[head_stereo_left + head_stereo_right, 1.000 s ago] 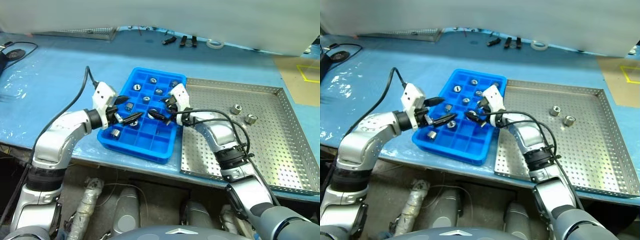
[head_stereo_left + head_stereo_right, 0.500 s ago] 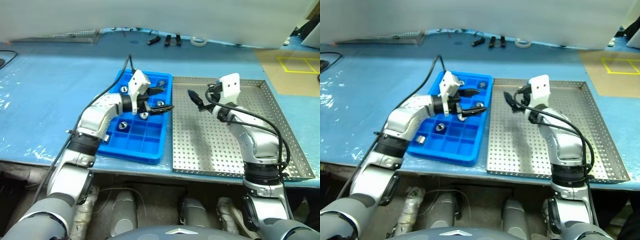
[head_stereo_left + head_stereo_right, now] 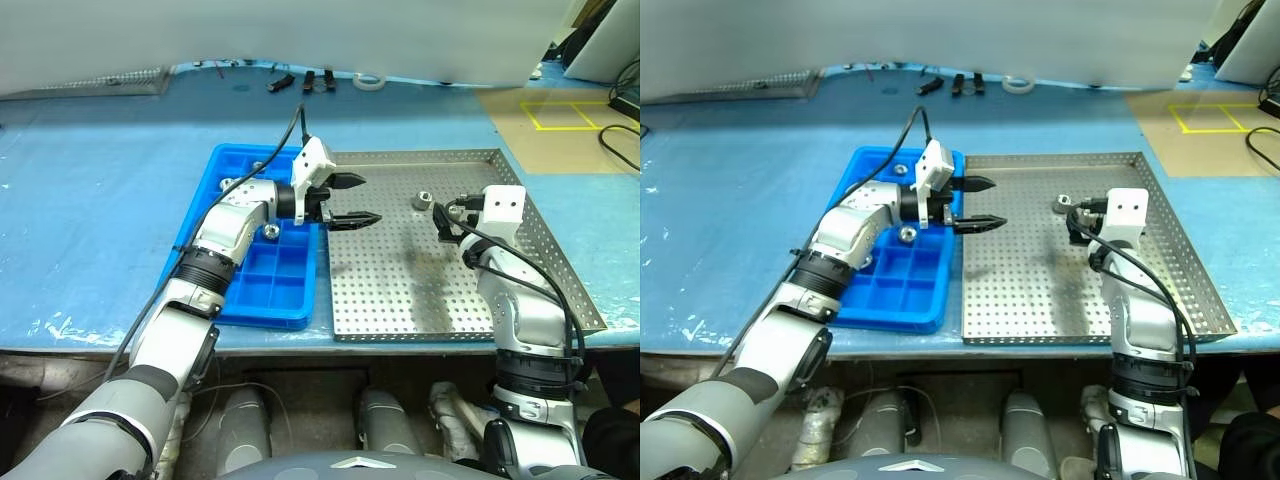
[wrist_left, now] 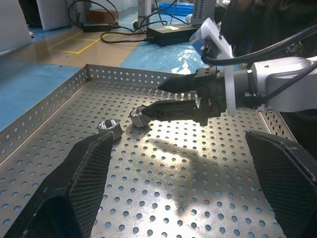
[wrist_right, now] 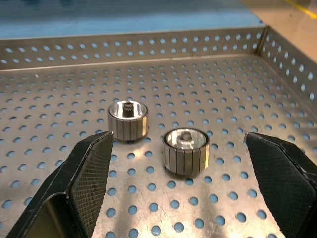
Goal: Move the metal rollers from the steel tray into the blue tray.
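My right gripper isn't ready to close yet and should first move its fingers about 3 cm down and about 3 cm toward the nearer roller. The steel tray's perforated bottom shows between my fingers in the right wrist view, so they would miss if I closed now.
Two metal rollers (image 5: 128,120) (image 5: 186,150) stand side by side on the perforated floor of the steel tray (image 3: 400,280), near its far right part; in the left eye view one roller (image 3: 421,200) shows there. My right gripper (image 5: 183,198) is open and low over the tray, just short of the pair, with both rollers ahead between its fingers. The blue tray (image 3: 275,285) lies left of the steel tray and holds several rollers (image 3: 269,232). My left gripper (image 3: 372,199) is open and empty, reaching sideways past the blue tray over the steel tray's left part.
The trays sit on a blue-covered table (image 3: 90,200). At the back edge lie small black tools (image 3: 310,80) and a white tape ring (image 3: 370,78), with another perforated tray (image 3: 120,80) at the back left. A brown board with yellow marks (image 3: 560,110) lies to the right.
The right gripper has swung from over the blue tray rightward to the two rollers in the steel tray. The left gripper has moved right, out over the steel tray's edge. Both stayed open.
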Tool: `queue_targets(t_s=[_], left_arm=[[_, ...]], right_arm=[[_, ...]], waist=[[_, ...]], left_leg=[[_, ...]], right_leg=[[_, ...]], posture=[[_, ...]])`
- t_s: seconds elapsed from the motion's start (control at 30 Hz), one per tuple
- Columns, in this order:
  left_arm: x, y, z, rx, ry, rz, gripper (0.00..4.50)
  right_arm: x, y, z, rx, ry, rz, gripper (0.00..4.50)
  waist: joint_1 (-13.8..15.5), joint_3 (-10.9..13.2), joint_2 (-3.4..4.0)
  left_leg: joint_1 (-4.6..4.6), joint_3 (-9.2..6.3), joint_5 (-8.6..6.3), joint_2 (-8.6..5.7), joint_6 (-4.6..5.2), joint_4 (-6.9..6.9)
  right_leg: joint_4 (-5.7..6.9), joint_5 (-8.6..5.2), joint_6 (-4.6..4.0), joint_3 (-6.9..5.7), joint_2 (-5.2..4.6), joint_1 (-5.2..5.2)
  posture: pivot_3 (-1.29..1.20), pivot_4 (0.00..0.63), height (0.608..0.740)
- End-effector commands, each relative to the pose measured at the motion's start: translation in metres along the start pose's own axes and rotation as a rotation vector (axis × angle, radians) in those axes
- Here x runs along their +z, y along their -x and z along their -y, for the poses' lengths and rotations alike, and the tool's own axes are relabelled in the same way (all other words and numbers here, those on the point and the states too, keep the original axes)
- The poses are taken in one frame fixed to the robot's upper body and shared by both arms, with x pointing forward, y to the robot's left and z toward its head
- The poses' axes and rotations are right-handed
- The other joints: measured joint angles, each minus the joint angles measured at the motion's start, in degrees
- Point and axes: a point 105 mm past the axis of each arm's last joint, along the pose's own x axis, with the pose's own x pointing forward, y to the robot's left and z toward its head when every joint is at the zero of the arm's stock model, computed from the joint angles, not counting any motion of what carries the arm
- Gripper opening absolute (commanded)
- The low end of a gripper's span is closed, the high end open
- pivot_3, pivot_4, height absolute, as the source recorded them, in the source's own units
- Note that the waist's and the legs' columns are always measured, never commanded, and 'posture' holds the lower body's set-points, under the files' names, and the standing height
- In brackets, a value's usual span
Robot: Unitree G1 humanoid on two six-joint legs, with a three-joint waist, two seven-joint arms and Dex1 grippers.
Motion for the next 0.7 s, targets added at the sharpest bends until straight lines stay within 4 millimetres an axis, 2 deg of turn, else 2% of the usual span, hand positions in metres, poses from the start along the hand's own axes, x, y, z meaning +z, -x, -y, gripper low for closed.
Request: queue_targets(t_s=[0.03,0.33,0.7], left_arm=[[0.010,0.005,0.001,0.014,-0.041,0.021,4.50],[0.007,0.015,0.002,0.061,-0.033,0.012,4.50],[0.005,0.017,0.003,0.071,-0.032,0.000,4.50]], right_arm=[[0.010,-0.010,0.006,-0.065,-0.066,0.039,4.47],[-0.009,-0.036,0.005,-0.137,-0.154,-0.031,4.47],[-0.016,-0.037,0.014,-0.194,-0.145,-0.028,4.47]], waist=[[0.0,0.0,0.01],[0.6,0.0,0.01],[1.0,0.0,0.01]], left_leg=[[0.02,0.04,0.00,0.01,0.01,0.02],[-0.04,0.05,-0.01,0.08,0.02,0.04],[-0.03,0.06,0.00,0.08,0.00,0.03]], right_leg=[[0.00,0.05,-0.01,-0.01,0.00,-0.02],[-0.02,0.08,-0.02,-0.01,0.02,-0.02],[-0.02,0.08,-0.01,-0.01,0.02,-0.02]], posture=[[-0.34,0.150,0.740],[-0.29,0.150,0.740],[-0.28,0.150,0.740]])
